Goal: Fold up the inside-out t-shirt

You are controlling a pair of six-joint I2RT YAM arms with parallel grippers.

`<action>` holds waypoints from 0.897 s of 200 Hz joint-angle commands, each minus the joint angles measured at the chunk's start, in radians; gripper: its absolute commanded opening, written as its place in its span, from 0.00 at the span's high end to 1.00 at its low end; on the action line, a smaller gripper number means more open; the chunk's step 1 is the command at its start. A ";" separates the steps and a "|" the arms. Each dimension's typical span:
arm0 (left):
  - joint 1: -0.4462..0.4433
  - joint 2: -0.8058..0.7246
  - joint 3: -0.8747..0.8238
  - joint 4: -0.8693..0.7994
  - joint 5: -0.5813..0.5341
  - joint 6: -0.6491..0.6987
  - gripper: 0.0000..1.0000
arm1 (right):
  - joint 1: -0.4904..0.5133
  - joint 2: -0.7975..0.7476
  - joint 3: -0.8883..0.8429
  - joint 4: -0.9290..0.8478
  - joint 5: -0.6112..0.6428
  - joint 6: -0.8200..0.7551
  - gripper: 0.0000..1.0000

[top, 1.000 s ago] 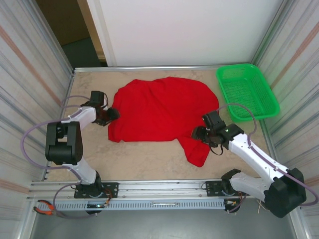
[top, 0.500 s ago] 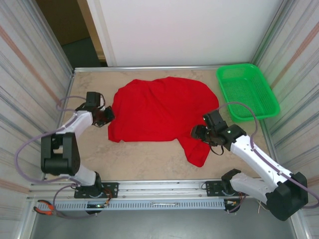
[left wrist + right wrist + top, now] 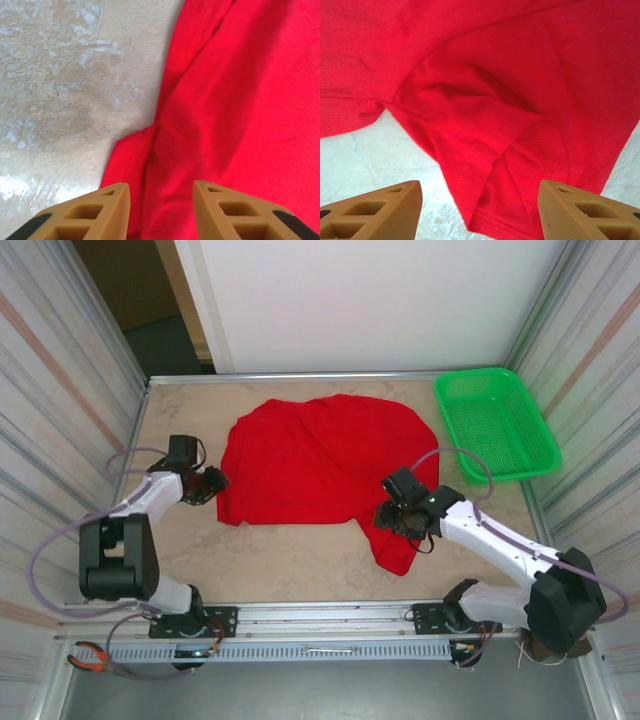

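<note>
My right gripper should grab the inside-out t-shirt (image 3: 320,455) to spread it flat for folding. It should take it by the trailing flap's hemmed corner (image 3: 382,562).
The inside-out t-shirt (image 3: 320,455) is bright red and lies crumpled in the middle of the table, with a flap (image 3: 395,545) trailing toward the near edge. My left gripper (image 3: 212,483) sits at the shirt's left edge. In the left wrist view its jaws stand apart (image 3: 160,187) over a folded red edge (image 3: 135,155), pinching nothing. My right gripper (image 3: 385,515) hovers at the trailing flap's top. In the right wrist view it is wide open (image 3: 480,185) above the hemmed cloth corner (image 3: 510,210).
A green mesh basket (image 3: 495,425) stands at the back right, close behind the right arm. Striped walls close in on both sides. Bare marbled tabletop (image 3: 280,560) lies in front of the shirt, and a metal rail (image 3: 320,615) runs along the near edge.
My left gripper has drawn back a little to the left along the shirt's edge. My right gripper has shifted left over the trailing flap. The shirt has barely moved.
</note>
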 commanded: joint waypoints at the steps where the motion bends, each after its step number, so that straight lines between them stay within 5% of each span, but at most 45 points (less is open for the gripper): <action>1: 0.003 0.027 0.059 -0.016 -0.023 0.008 0.59 | -0.001 0.047 -0.008 0.025 0.052 0.041 0.41; 121: 0.004 0.007 0.147 -0.038 0.013 0.004 0.56 | -0.087 0.192 -0.062 0.166 -0.012 0.070 0.52; 137: 0.004 0.007 0.147 -0.037 0.020 0.002 0.56 | -0.105 0.212 -0.056 0.193 -0.027 0.058 0.65; 158: 0.004 0.010 0.147 -0.039 0.014 0.004 0.56 | -0.115 0.208 -0.026 0.181 -0.040 0.037 1.00; 179: 0.005 0.012 0.139 -0.042 0.007 0.009 0.54 | -0.107 0.116 0.010 0.116 -0.022 0.033 1.00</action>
